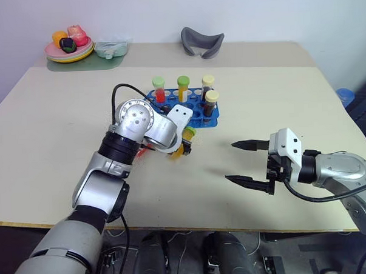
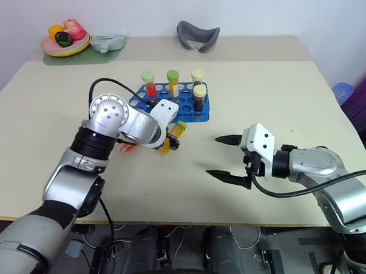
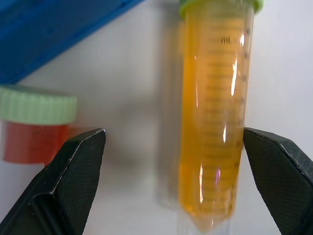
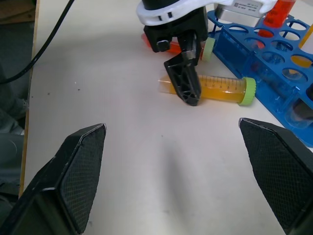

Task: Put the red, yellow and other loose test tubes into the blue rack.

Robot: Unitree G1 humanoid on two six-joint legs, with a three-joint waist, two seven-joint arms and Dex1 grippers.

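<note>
I can close my left gripper now and catch the tube, because its fingers reach down beside the yellow-orange tube above the table.
The blue rack stands mid-table with several capped tubes upright in it: red, yellow and two dark brown. A loose yellow-orange test tube with a green cap lies on the table just in front of the rack. My left gripper points down over it, open, one finger on each side of the tube. A loose red test tube with a pale green cap lies beside it, partly hidden under my left wrist. My right gripper hovers open and empty to the right, apart from everything.
At the back left stand a plate of toy fruit on a green mat and a small clear container. A grey curved object lies at the back centre. A black cable loops over my left wrist.
</note>
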